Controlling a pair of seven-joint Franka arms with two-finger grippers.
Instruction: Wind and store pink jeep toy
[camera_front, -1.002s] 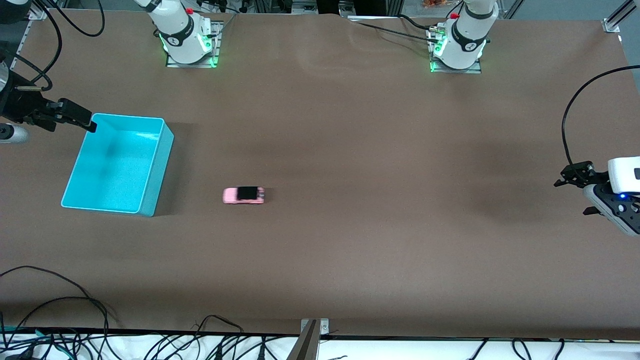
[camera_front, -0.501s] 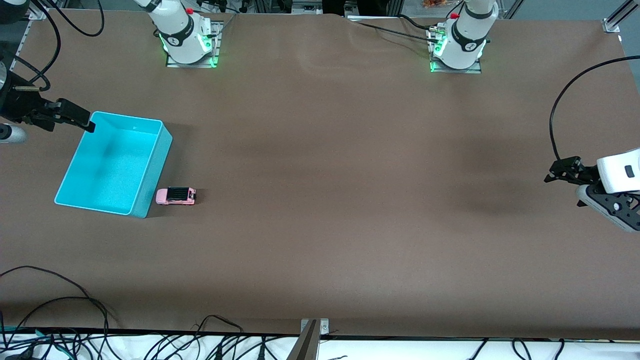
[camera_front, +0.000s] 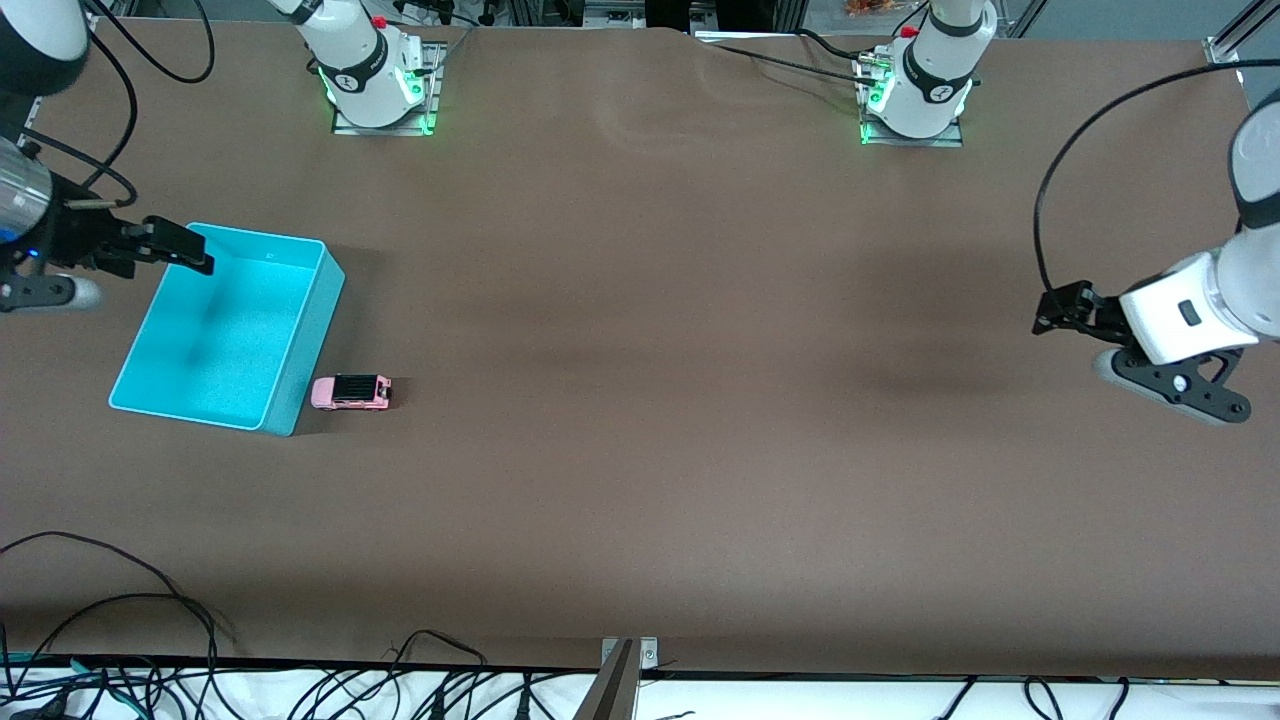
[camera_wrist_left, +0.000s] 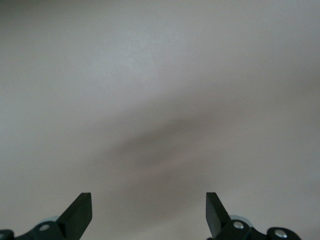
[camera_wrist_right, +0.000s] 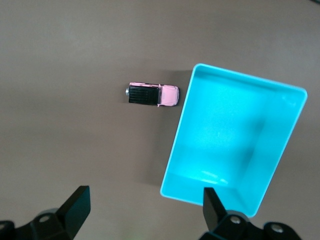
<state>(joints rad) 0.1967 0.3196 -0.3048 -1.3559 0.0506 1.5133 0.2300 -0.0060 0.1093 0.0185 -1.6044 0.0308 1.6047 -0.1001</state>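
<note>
The pink jeep (camera_front: 351, 392) will be grabbed next by its long sides with my right gripper, to store it in the turquoise bin.
The pink jeep toy (camera_front: 351, 392) (camera_wrist_right: 152, 94) stands on the brown table with its nose against the turquoise bin (camera_front: 306, 345) (camera_wrist_right: 178, 132), at the bin's corner nearer the front camera. Nothing lies in the bin. My right gripper (camera_front: 200, 250) (camera_wrist_right: 145, 205) hangs open over the bin's rim at the corner farthest from the jeep, holding nothing. My left gripper (camera_front: 1048, 310) (camera_wrist_left: 148, 210) is open and empty above bare table at the left arm's end, well away from the jeep.
Both arm bases (camera_front: 375, 75) (camera_front: 915, 90) stand along the table's edge farthest from the front camera. Loose cables (camera_front: 150, 640) and a metal bracket (camera_front: 622, 665) lie along the edge nearest it. Wide bare table spreads between the jeep and my left gripper.
The jeep rolled from mid-table up against the bin, nudged it slightly and now stands still. My left gripper has moved inward over the table; my right gripper has shifted a little over the bin.
</note>
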